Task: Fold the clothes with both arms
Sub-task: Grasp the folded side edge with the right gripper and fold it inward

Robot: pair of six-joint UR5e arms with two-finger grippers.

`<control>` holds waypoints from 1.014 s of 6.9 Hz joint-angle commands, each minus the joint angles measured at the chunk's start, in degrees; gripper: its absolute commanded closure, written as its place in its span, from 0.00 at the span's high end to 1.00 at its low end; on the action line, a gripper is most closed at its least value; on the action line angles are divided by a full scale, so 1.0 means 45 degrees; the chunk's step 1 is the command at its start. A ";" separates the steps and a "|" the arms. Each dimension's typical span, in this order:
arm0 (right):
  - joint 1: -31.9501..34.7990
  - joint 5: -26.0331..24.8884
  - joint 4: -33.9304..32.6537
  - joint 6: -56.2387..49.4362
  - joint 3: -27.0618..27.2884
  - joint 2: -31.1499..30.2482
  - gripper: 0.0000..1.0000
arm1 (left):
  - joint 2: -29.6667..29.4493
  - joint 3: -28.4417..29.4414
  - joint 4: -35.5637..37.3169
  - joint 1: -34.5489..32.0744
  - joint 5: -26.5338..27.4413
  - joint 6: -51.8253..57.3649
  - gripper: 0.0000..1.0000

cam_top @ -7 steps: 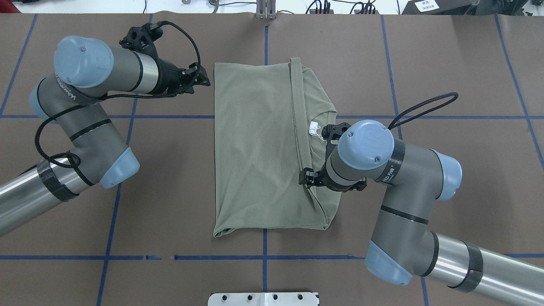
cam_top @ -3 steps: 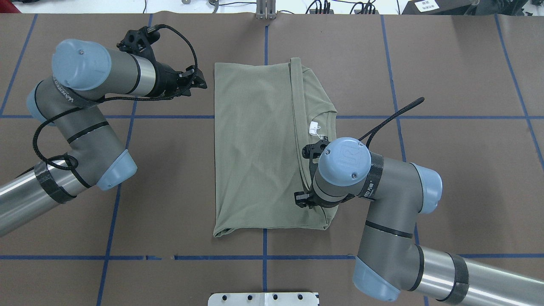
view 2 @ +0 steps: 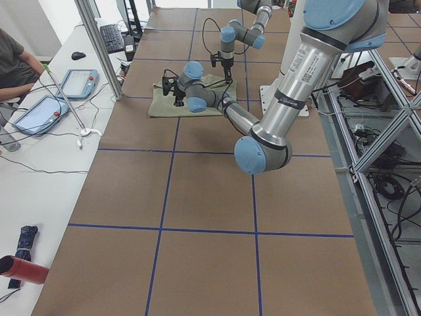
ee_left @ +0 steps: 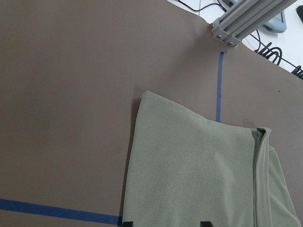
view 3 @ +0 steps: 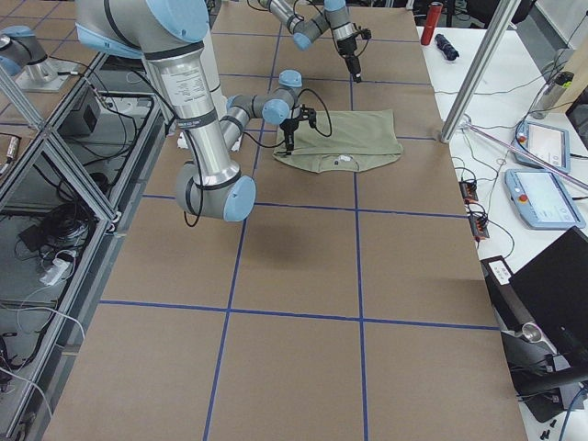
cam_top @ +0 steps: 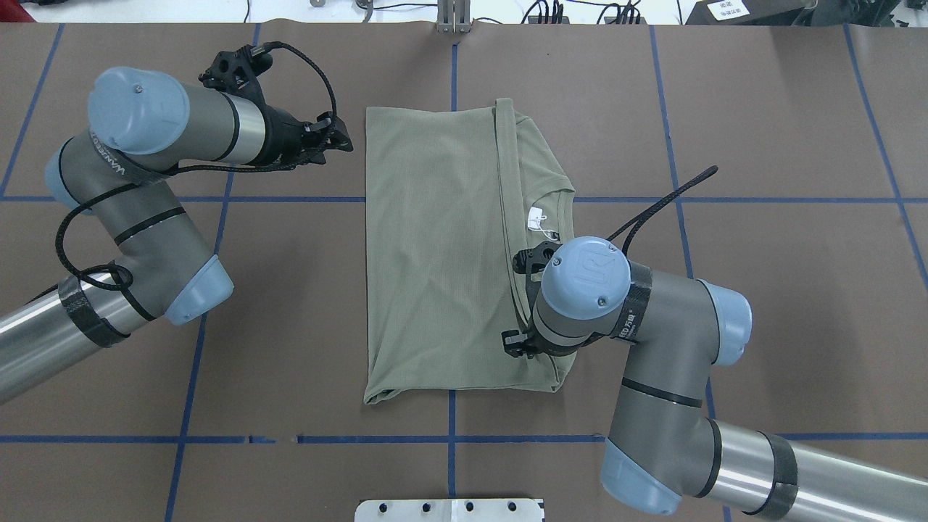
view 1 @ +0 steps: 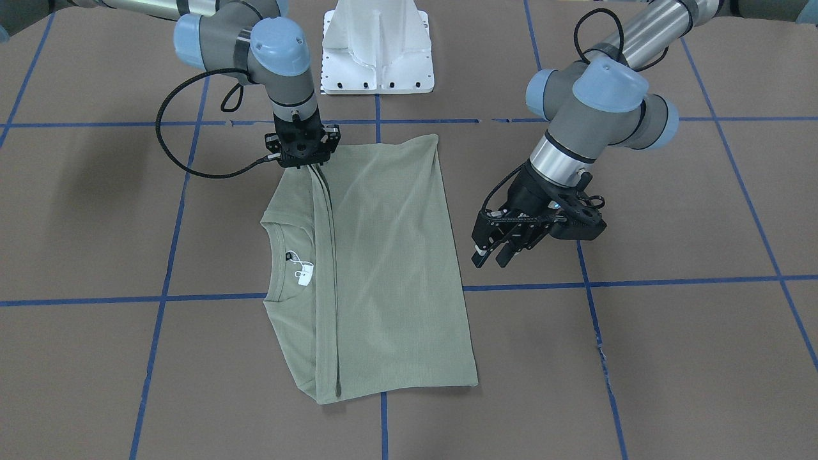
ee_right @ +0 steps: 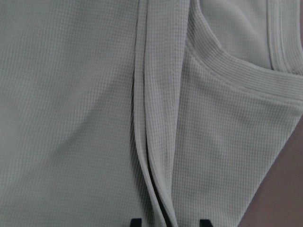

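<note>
The robot's right gripper should next grab the shirt by its raised fold near the hem (view 1: 312,166) to fold the shirt, while the cloth (view 1: 391,253) beside the fold lies flat.
The sage-green shirt (cam_top: 435,254) lies folded in a rectangle at the table's middle, its neckline and white tag (cam_top: 536,215) showing on its right side. It also shows in the front view (view 1: 390,255). My right gripper (view 1: 307,165) points straight down on the long folded edge near the shirt's hem end. In the right wrist view (ee_right: 169,222) its fingertips stand apart with the fold ridge between them. In the overhead view its fingers are hidden under the wrist. My left gripper (cam_top: 346,139) is open and empty, hovering beside the shirt's far left corner; it also shows in the front view (view 1: 489,260).
The brown table is marked with blue tape lines (cam_top: 290,199). The white pedestal base (view 1: 377,45) stands at the robot's edge. An aluminium post (view 2: 99,46) and tablets (view 2: 39,112) stand on the operators' side, beyond the shirt.
My right arm has moved along the folded edge toward the robot's side of the table and has come down, its gripper now closing. My left gripper has drawn back slightly from the shirt.
</note>
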 commanded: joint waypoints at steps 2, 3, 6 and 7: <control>0.0047 -0.0077 0.0054 -0.1243 -0.0174 0.0072 0.48 | 0.0014 0.0000 -0.0014 0.0000 0.0000 0.0000 0.57; 0.0047 -0.0077 0.0093 -0.1359 -0.0330 0.0150 0.48 | 0.0014 0.0000 0.0006 0.0000 0.0000 0.0000 0.57; 0.0067 0.0001 0.0094 -0.1438 -0.0410 0.0248 0.00 | 0.0014 0.0000 0.0006 0.0000 0.0000 0.0000 0.57; 0.0048 0.0001 0.0113 -0.1438 -0.0468 0.0248 0.00 | 0.0014 -0.0019 -0.0013 0.0000 0.0000 0.0000 0.57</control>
